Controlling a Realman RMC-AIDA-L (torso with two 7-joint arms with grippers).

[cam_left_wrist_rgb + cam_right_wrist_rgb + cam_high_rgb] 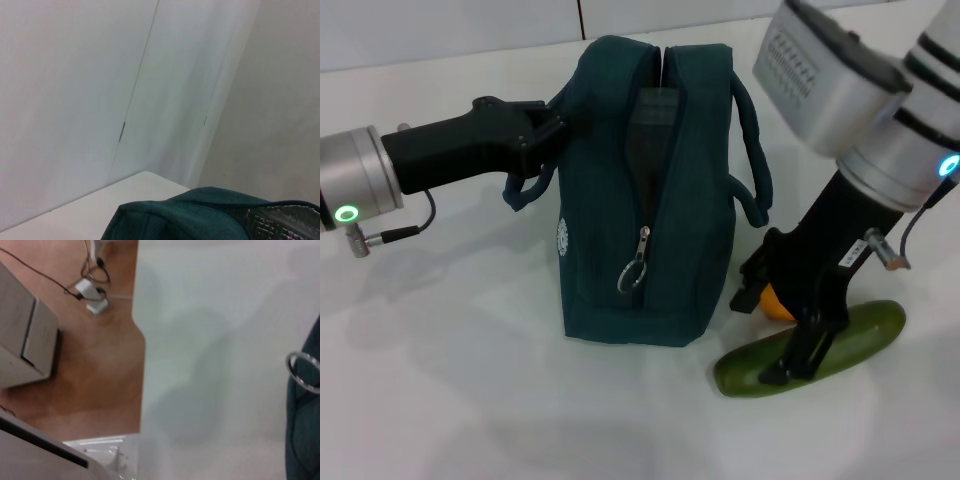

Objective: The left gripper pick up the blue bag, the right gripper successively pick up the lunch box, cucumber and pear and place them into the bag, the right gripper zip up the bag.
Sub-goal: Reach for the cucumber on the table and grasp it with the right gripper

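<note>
I need to lower my right gripper before it closes on the cucumber. Its lower finger is above the green cucumber's top, short of its near edge.
The blue bag stands upright in the middle of the white table, its top zipper open and the zipper ring hanging down its front. My left gripper is shut on the bag's upper left edge by the handle. The left wrist view shows the bag's rim with silver lining. A green cucumber lies to the right of the bag, and the orange-yellow pear sits just behind it. My right gripper is low over both with its fingers spread, holding nothing. The lunch box is out of view.
In the right wrist view the table's edge drops to a wooden floor with cables and a grey box; the bag's side and its ring show there too. A white wall stands behind the table.
</note>
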